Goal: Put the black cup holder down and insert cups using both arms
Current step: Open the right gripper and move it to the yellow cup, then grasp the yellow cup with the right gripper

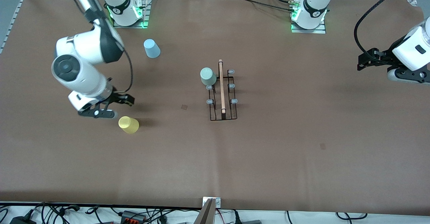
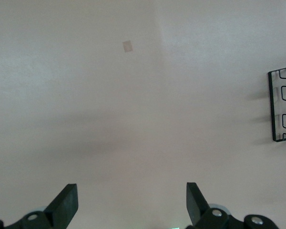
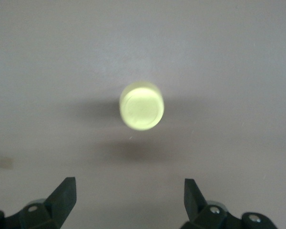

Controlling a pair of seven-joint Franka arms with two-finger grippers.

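I will grab the yellow cup by its closed base end (image 1: pixel 125 122) with my right gripper. The cup's open rim then stays free to slip onto the black cup holder (image 1: pixel 222 93).
The black cup holder (image 1: pixel 222 93) stands mid-table, its wooden rod running toward the front camera. One long side of it shows in the left wrist view (image 2: pixel 282 105). The mint-green cup (image 1: pixel 208 76) sits on a peg on the side toward the right arm's end. The yellow cup (image 1: pixel 128 124) stands upside down on the table; it also shows in the right wrist view (image 3: pixel 142 106). The light-blue cup (image 1: pixel 152 48) stands upside down near the right arm's base. My right gripper (image 1: pixel 117 107) (image 3: pixel 128 191) is open and empty, just beside the yellow cup. My left gripper (image 1: pixel 361 62) (image 2: pixel 131 195) is open and empty, waiting over the left arm's end of the table.
The brown table cover has a small dark patch (image 1: pixel 184 106) between the yellow cup and the holder, and another (image 1: pixel 323 146) nearer the front camera toward the left arm's end. A black cable (image 1: pixel 361 19) loops above the left gripper.
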